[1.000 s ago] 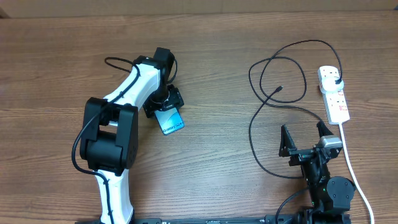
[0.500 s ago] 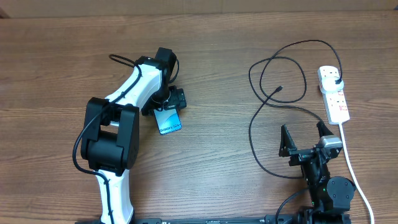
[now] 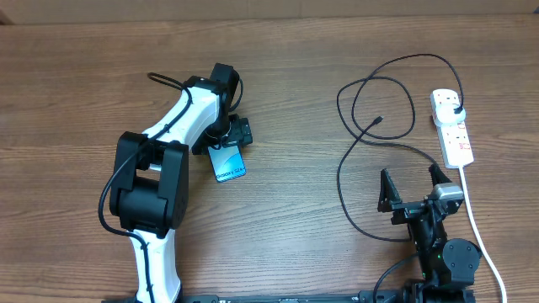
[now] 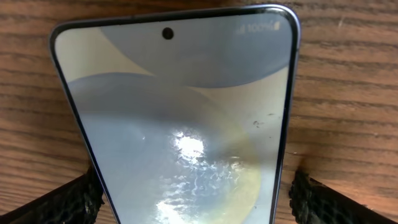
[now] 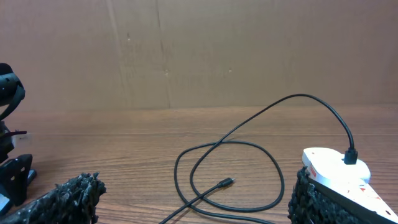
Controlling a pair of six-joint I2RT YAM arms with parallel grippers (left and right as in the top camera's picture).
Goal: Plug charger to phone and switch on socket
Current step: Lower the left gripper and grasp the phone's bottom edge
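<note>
The phone's lower end should stay free for the handover to my right gripper. My left gripper should next hold the phone by its side edges near its upper end (image 3: 224,149) (image 4: 188,165).
The phone (image 3: 228,162) lies screen up on the table, left of centre. It fills the left wrist view (image 4: 180,118). My left gripper (image 3: 226,145) is open and straddles the phone's upper end. The left fingertip (image 4: 68,200) is close against the phone's edge and the right one stands a little apart. The charger (image 3: 362,143) is a black cable in loops at the right. Its connector tip (image 3: 379,120) lies free on the table and also shows in the right wrist view (image 5: 227,182). Its plug (image 3: 456,108) sits in the white socket (image 3: 452,128). My right gripper (image 3: 412,179) is open and empty, below the loops.
The socket's white cord (image 3: 477,223) runs down the right side, past my right arm. In the right wrist view the socket (image 5: 339,171) lies just ahead of the right fingertip, and a brown wall (image 5: 199,50) closes the far side. My left arm's base is at the bottom left.
My left gripper has turned a little and the phone has swung with it, its lower end moving slightly left. The right arm and the cable have not moved.
</note>
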